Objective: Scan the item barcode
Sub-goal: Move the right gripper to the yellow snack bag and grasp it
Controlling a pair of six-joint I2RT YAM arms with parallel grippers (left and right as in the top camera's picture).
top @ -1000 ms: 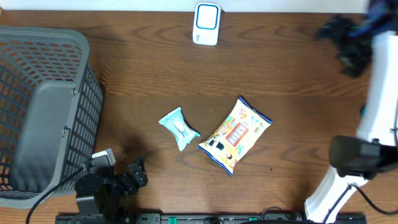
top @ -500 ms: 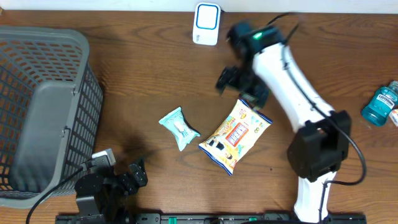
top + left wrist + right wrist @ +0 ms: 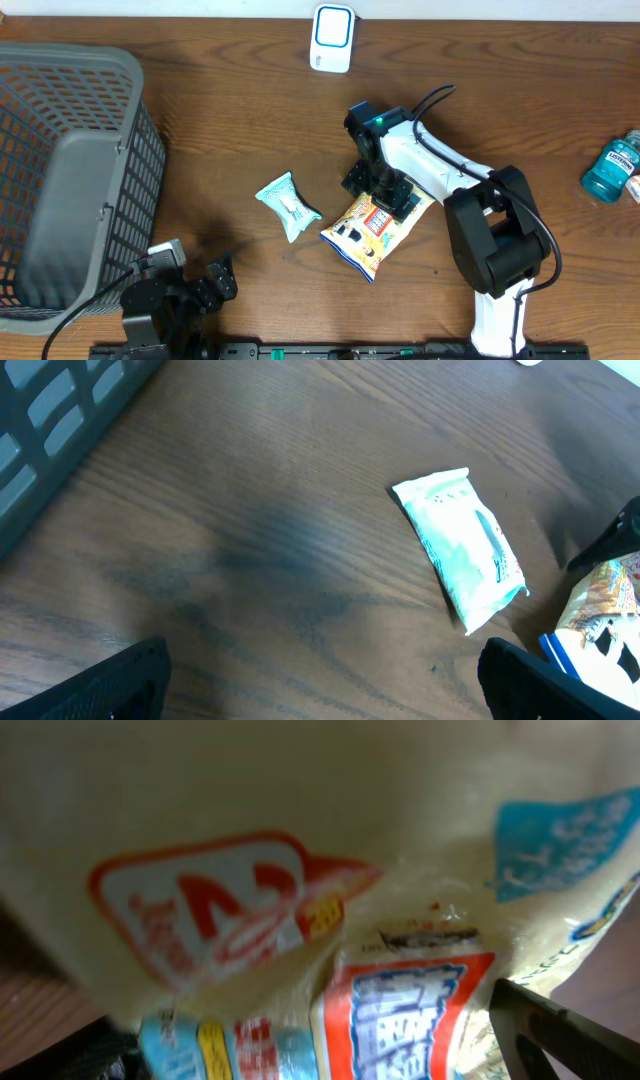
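Note:
The robot's right gripper will next pick up the yellow snack bag across its printed top side [image 3: 382, 209] [image 3: 322, 1020], so that the bag's bottom stays free for scanning the barcode.
A yellow snack bag [image 3: 372, 228] with red and blue print lies flat mid-table. My right gripper [image 3: 384, 188] is down over its upper end, jaws wide open. In the right wrist view the bag [image 3: 300, 870] fills the frame, blurred and very close, and one dark fingertip [image 3: 560, 1035] shows at the lower right. A white-and-blue scanner [image 3: 332, 38] stands at the table's far edge. My left gripper [image 3: 205, 285] rests open and empty near the front left. Its two fingertips [image 3: 110, 685] sit at the bottom corners of the left wrist view.
A small teal packet [image 3: 288, 205] lies just left of the snack bag, also seen in the left wrist view as the packet [image 3: 462, 545]. A grey basket [image 3: 70, 180] fills the left side. A blue mouthwash bottle [image 3: 610, 170] lies at the right edge.
The right arm swung in from the far right and dropped onto the snack bag's upper end. This uncovered the mouthwash bottle. The left arm has not moved.

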